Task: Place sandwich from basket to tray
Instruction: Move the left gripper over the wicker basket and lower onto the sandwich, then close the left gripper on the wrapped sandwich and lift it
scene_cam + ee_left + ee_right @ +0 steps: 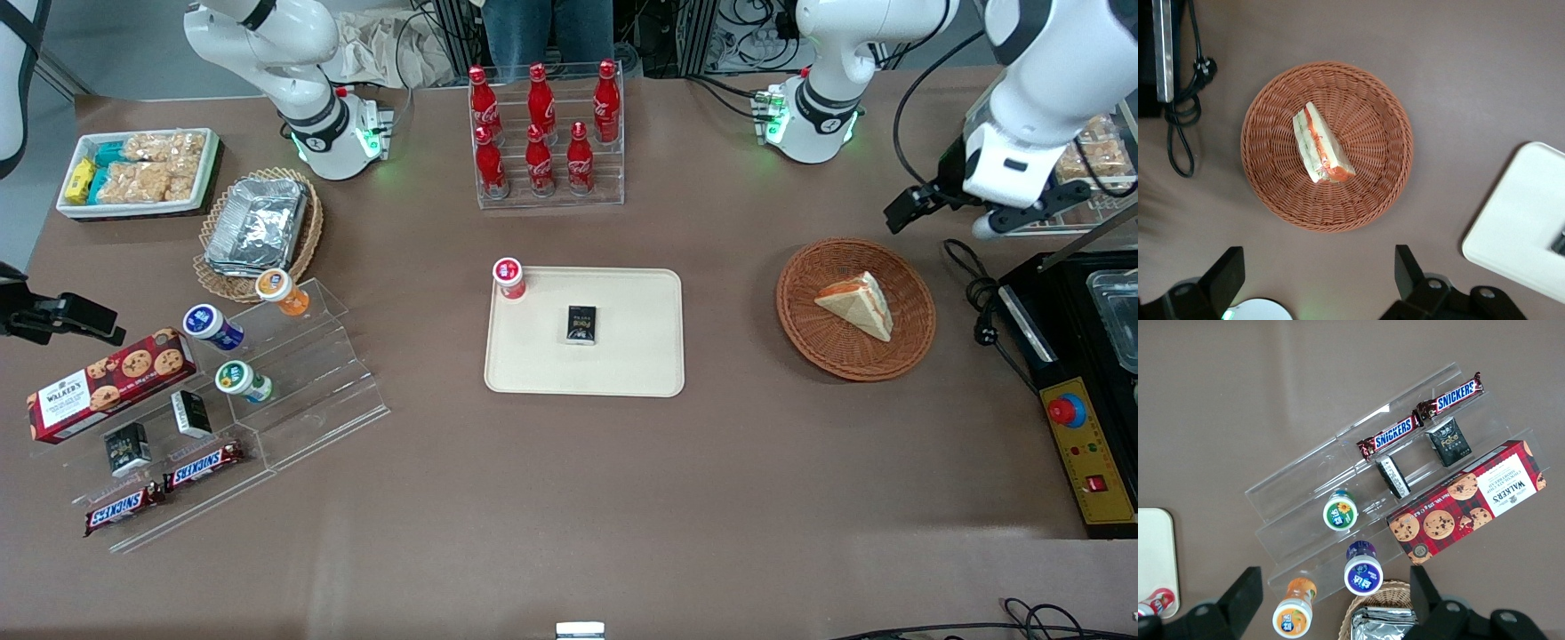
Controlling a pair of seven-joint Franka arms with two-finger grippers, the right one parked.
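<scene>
I will place the sandwich onto the cream tray (640, 356), so next I should use my left gripper to grab the sandwich by its wide end (848, 289).
The sandwich (858, 304), a pale bread wedge with orange filling along one edge, lies in the round reddish-brown wicker basket (800, 329) toward the working arm's end of the table. The left wrist view shows the sandwich (1321, 145) alone in the basket (1265, 173). My left gripper (996, 218) hangs high above the table, farther from the front camera than the basket. It (1318, 273) is open and empty, with its jaws wide apart. The cream tray (640, 356) lies at the table's middle and carries a red-capped bottle (508, 277) and a small black box (581, 324).
A black machine with a red button (1080, 382) and a coiled cable (973, 293) lie beside the basket. A rack of cola bottles (544, 133) stands above the tray. An acrylic stand with snacks (267, 382), a tan foil basket (258, 227) and a white snack box (138, 169) lie toward the parked arm's end.
</scene>
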